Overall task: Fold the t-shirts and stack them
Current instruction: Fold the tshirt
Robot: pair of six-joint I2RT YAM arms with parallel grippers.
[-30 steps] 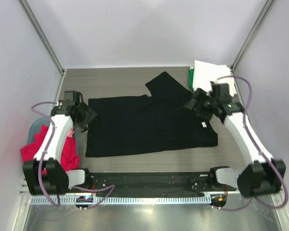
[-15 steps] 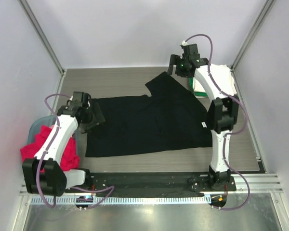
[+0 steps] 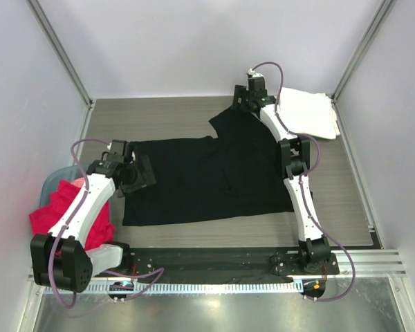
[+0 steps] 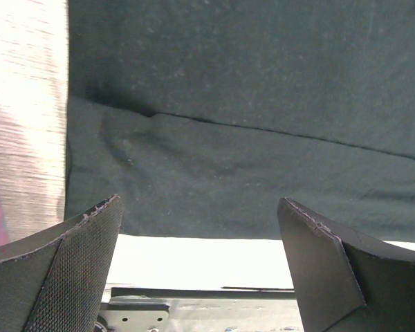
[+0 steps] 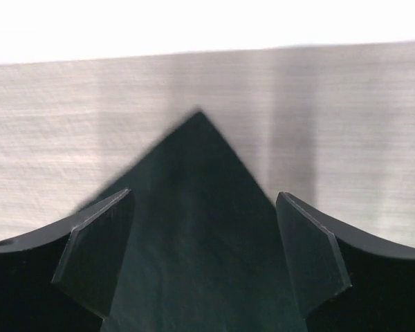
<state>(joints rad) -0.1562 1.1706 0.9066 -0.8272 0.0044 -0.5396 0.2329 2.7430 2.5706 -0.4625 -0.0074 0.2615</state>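
The black t-shirt needs its sleeve folded in, so my right gripper will next grab the shirt by the pointed far sleeve corner to fold that sleeve.
A black t-shirt lies spread flat on the table, one sleeve pointing to the far side. My left gripper is open over the shirt's left edge. In the left wrist view its fingers straddle the black hem, holding nothing. My right gripper is open at the far sleeve corner. In the right wrist view the gripper hovers over the pointed black corner. A folded white t-shirt lies at the back right. Red and pink shirts are heaped at the left.
The pale blue tub holding the red and pink heap stands on the table, at its left edge. The grey table ends at walls behind and at both sides. The arms' base rail runs along the near edge.
My right arm has swung from the shirt's right side up to the far sleeve corner. My left gripper has moved right, onto the shirt's left edge.
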